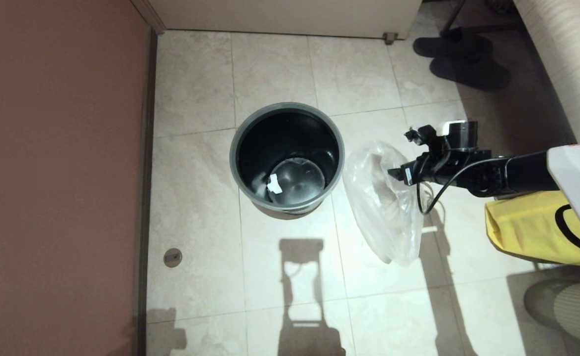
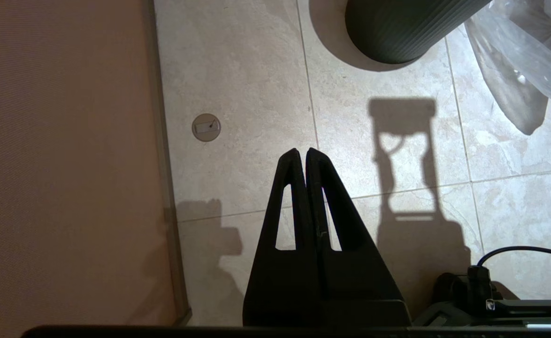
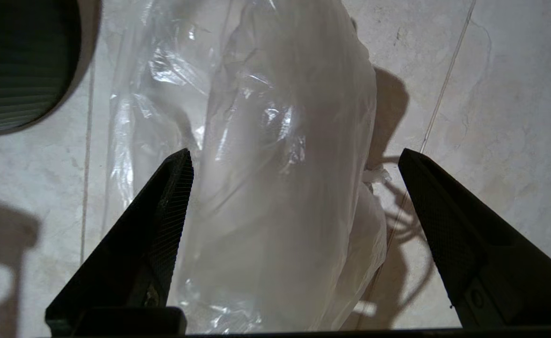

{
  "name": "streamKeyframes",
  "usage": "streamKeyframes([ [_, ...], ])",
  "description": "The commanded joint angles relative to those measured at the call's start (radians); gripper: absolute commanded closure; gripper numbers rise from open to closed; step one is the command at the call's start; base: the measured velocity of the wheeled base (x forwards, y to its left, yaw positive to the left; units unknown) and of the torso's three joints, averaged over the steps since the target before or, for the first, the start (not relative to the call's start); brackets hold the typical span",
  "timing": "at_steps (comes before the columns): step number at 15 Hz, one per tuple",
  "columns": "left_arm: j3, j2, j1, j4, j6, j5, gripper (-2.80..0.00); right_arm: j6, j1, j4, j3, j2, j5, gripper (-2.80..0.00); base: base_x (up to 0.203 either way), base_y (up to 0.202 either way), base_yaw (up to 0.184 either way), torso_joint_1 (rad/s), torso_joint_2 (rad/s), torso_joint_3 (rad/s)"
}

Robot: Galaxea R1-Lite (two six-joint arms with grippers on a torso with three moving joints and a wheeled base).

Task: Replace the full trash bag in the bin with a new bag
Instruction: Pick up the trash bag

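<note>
The new bag is between my fingers, but they hover above its puffed film (image 1: 381,199) (image 3: 282,169), so my right gripper goes down before it closes.
The bin (image 1: 232,159) stands upright on the tiled floor, its glossy black inside holding only a small white scrap (image 1: 273,184). Its ribbed wall also shows as bin (image 2: 407,28) and bin (image 3: 17,65). The new bag (image 1: 384,207), clear and crinkly, lies puffed up on the floor just right of the bin, apart from it. My right gripper (image 1: 397,173) is at the bag's upper part. In the right wrist view the right gripper (image 3: 295,152) is open, with the bag (image 3: 280,141) between its spread fingers. My left gripper (image 2: 302,150) is parked high, shut on nothing.
A brown wall (image 1: 58,173) runs along the left. A yellow sack (image 1: 532,227) sits at the right beside my right arm. Dark slippers (image 1: 460,59) lie at the back right. A round floor cap (image 1: 173,257) sits near the wall.
</note>
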Motion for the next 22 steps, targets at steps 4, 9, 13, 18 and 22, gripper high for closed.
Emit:
streamKeyframes([
  [4,0.000,0.001,0.000,0.000,0.000,0.000,0.00,-0.021,-0.008,0.005,-0.098,0.120,-0.001,0.00,0.000,0.000,0.000,0.000,0.00,0.000],
  [9,0.000,0.001,0.000,0.000,0.000,0.000,0.00,-0.019,-0.001,0.031,-0.102,0.097,-0.001,0.00,0.000,0.000,0.000,0.000,0.00,0.000],
  [13,0.000,0.001,0.000,0.000,0.000,0.000,0.00,0.040,0.002,0.170,-0.097,-0.020,0.003,0.00,0.000,0.000,0.000,0.000,0.00,0.000],
  [18,0.000,0.001,0.000,0.000,0.000,0.000,0.00,0.155,0.032,0.357,-0.095,-0.227,0.008,0.00,0.000,0.000,0.000,0.000,0.00,0.000],
  [22,0.000,0.001,0.000,0.000,0.000,0.000,0.00,0.192,0.075,0.450,-0.097,-0.375,0.007,0.00,0.000,0.000,0.000,0.000,0.00,0.000],
])
